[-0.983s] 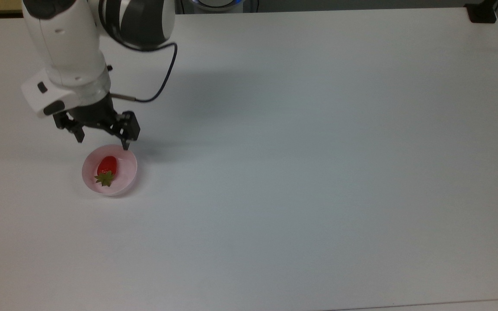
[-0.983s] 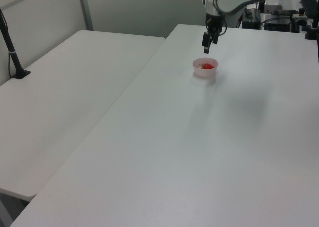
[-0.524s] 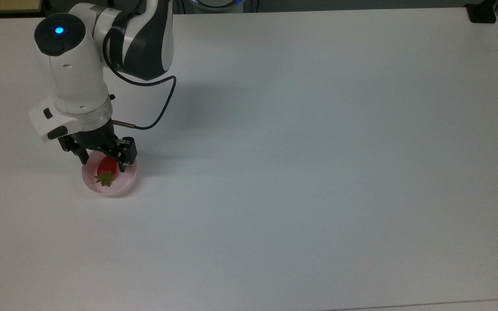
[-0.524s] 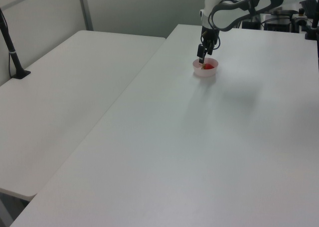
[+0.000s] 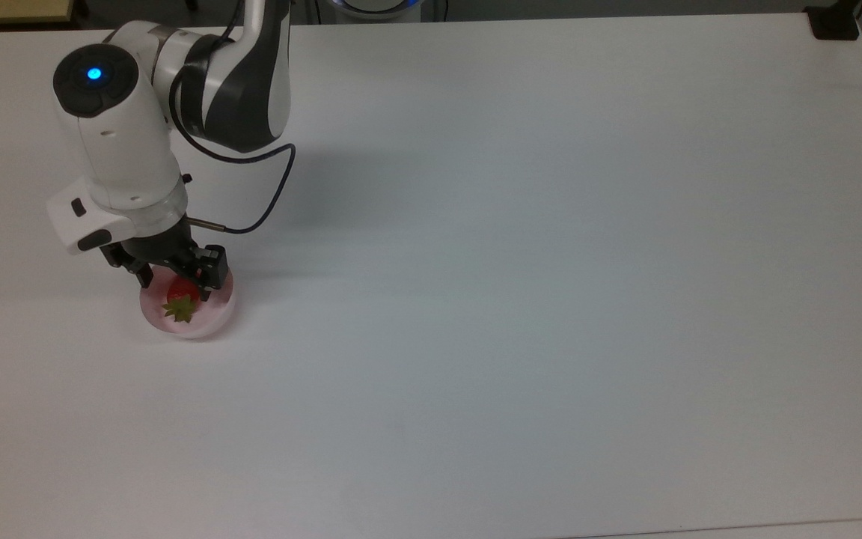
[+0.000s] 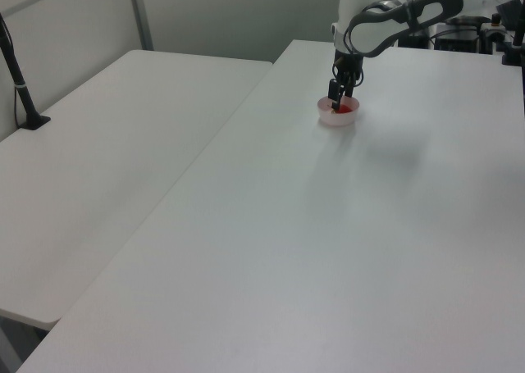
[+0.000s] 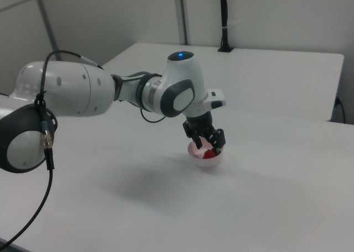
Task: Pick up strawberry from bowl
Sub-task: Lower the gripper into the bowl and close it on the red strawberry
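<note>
The strawberry needs to come out of the pink bowl (image 6: pixel 338 117), so my gripper should next hold it by its red body (image 6: pixel 344 109).
The pale pink bowl (image 5: pixel 203 327) stands near the top view's left edge of the white table. In it lies the red strawberry (image 5: pixel 179 294), its green cap pointing toward the top view's bottom. My gripper (image 5: pixel 175 283) has come down into the bowl and is open, one black finger on each side of the strawberry's red end. The left view shows the gripper (image 6: pixel 336 104) dipping into the bowl (image 6: pixel 338 117). From the right view, the strawberry (image 7: pixel 208 154) peeks out red below the gripper (image 7: pixel 209 147) inside the bowl (image 7: pixel 208 163).
A black cable (image 5: pixel 270 195) loops off the wrist toward the top view's right. A black clamp (image 5: pixel 835 22) sits at the table's far right corner. A second white table (image 6: pixel 107 143) with a black post (image 6: pixel 20 82) adjoins in the left view.
The arm came down and toward the top view's bottom; the gripper went from above the bowl's far rim to inside the bowl, straddling the strawberry. The bowl and strawberry stayed put.
</note>
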You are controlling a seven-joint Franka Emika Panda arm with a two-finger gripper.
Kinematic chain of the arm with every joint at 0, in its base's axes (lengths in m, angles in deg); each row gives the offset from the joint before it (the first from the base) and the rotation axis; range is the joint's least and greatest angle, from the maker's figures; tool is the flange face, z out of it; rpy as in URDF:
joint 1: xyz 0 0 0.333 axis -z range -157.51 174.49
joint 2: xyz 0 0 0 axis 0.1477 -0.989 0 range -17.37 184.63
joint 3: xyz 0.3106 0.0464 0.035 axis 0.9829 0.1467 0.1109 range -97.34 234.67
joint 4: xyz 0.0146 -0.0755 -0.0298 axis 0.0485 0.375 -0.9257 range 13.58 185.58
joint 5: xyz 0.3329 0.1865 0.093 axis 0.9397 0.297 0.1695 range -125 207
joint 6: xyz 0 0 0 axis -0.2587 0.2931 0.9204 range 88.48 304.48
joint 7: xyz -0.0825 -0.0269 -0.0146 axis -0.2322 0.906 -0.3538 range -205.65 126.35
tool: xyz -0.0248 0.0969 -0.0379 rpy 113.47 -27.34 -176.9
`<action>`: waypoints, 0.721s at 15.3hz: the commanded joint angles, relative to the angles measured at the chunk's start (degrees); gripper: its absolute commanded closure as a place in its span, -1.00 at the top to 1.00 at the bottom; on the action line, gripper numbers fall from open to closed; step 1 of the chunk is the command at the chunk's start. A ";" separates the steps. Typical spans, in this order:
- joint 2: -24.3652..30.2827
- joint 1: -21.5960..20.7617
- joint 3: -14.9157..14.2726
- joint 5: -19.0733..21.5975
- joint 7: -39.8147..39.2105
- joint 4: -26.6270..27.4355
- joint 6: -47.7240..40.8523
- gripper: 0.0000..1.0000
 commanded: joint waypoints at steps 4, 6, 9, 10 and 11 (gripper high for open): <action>-1.91 -0.56 -0.20 0.50 0.67 -0.03 2.89 0.51; -1.91 -0.56 -0.20 0.15 0.58 -0.03 2.89 0.49; -1.82 -0.65 -0.11 -0.46 0.58 0.06 2.89 0.00; -1.82 -0.65 -0.11 -0.46 0.58 0.06 2.89 -0.14; -1.73 -0.65 -0.11 -0.38 0.58 -0.03 2.81 -0.20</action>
